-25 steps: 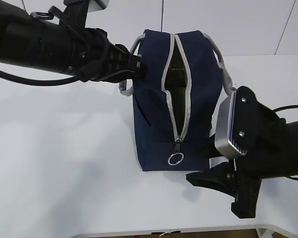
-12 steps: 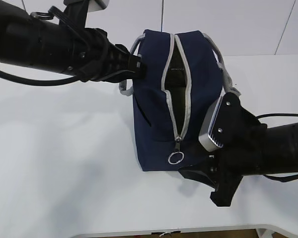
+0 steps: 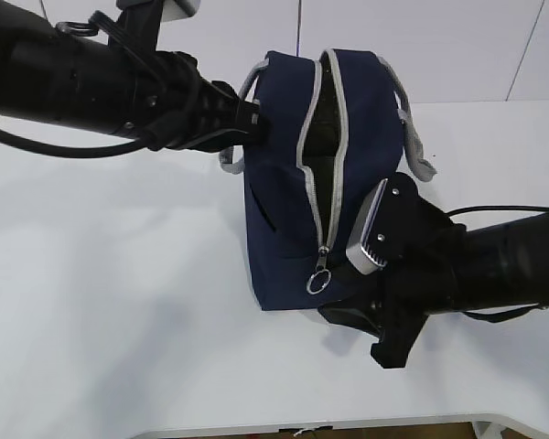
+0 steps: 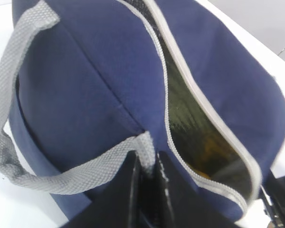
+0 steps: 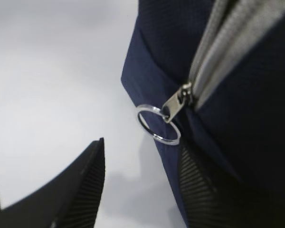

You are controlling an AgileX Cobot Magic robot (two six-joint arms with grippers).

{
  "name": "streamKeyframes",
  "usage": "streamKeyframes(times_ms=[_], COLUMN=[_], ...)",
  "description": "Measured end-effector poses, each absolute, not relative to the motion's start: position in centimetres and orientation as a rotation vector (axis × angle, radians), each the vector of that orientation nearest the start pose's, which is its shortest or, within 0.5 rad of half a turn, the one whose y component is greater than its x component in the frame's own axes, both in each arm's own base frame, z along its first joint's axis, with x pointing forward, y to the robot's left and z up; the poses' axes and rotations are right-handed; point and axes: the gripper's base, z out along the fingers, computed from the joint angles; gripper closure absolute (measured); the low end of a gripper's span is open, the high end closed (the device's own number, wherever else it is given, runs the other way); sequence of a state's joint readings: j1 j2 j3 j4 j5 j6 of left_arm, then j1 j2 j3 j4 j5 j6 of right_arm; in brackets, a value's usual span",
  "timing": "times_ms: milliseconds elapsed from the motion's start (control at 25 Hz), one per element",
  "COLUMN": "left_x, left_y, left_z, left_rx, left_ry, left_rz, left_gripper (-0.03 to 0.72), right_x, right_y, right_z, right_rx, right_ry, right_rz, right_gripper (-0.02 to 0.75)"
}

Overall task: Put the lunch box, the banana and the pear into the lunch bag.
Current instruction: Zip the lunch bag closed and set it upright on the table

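I will grab the pull with my right gripper by its metal ring (image 3: pixel 317 285), which hangs free. The zipper's slider (image 3: pixel 323 251) is tight against the navy cloth.
The navy lunch bag (image 3: pixel 284 183) stands mid-table with its grey zipper partly undone. My left gripper (image 3: pixel 254 123) is shut on a grey strap handle (image 4: pixel 61 178) at the bag's upper left edge, and its fingers (image 4: pixel 147 159) pinch the webbing. My right gripper (image 5: pixel 142 156) stands open at the bag's lower front corner, just below the ring pull (image 5: pixel 157 124). One of its fingers lies against the fabric. Through the opening (image 4: pixel 190 128) I see a dim olive surface and a yellowish patch. The lunch box, banana and pear cannot be made out.
The white table (image 3: pixel 119 302) stretches left of the bag, and its front edge runs along the bottom of the exterior view. The second grey strap (image 3: pixel 419 151) hangs off the bag's right side. A white wall (image 3: pixel 457 46) stands behind.
My right gripper has moved left and closer to the bag's front corner. The bag's top has tipped slightly and the ring pull has swung sideways. The left gripper keeps its hold.
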State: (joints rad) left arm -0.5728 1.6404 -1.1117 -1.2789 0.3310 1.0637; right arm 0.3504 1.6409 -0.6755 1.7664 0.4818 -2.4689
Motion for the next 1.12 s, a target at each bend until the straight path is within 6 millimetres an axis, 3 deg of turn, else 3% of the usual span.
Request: streamKeyframes(times_ms=[520,1120], left_x=[29.3,29.2], left_y=[-22.4,-22.5], left_z=[27.0,27.0], left_rx=[0.607,0.617], left_ry=[2.103,2.106], left_rz=[-0.798,-0.810], left_gripper=[0.680,0.680], right_x=[27.3,27.7], right_y=[14.0,15.2], right_z=[16.6,16.1], right_rx=[-1.300,-1.317], right_ry=[1.877,1.820], right_rz=[0.327,0.466], right_gripper=[0.322,0.322])
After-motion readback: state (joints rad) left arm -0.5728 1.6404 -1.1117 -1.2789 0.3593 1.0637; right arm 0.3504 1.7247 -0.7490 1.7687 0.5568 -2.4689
